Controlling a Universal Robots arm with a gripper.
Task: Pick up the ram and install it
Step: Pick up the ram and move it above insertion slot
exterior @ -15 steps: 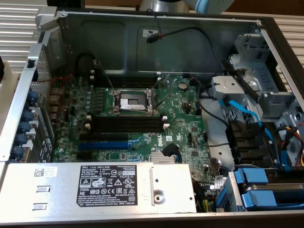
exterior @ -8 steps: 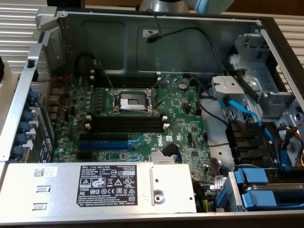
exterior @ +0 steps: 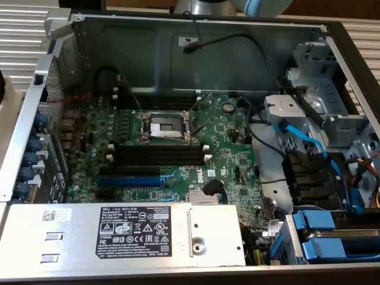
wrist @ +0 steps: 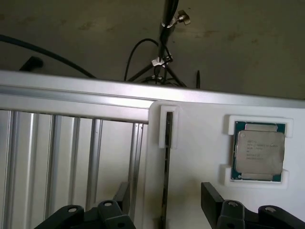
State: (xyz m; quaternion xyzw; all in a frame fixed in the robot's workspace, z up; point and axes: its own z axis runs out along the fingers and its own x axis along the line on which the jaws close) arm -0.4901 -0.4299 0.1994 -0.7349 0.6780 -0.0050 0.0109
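Observation:
I will grab the ram with my gripper next, by its bare part beyond the bracket, to install it. The white bracket wraps around the ram's tip on both sides.
The ram stands on its edge in a slot of a white holder; I see it edge-on as a thin dark strip. My gripper is open and straddles the ram's near end. One black finger is on one side and the other on the opposite side, each with a gap to the stick. In the exterior view the open computer case shows the green motherboard with its black memory slots standing empty, white clips at their ends.
A processor chip sits in its own white frame beside the ram's slot. A ribbed metal table edge runs along the holder. Inside the case are the CPU socket, a blue expansion slot, the power supply and blue cables.

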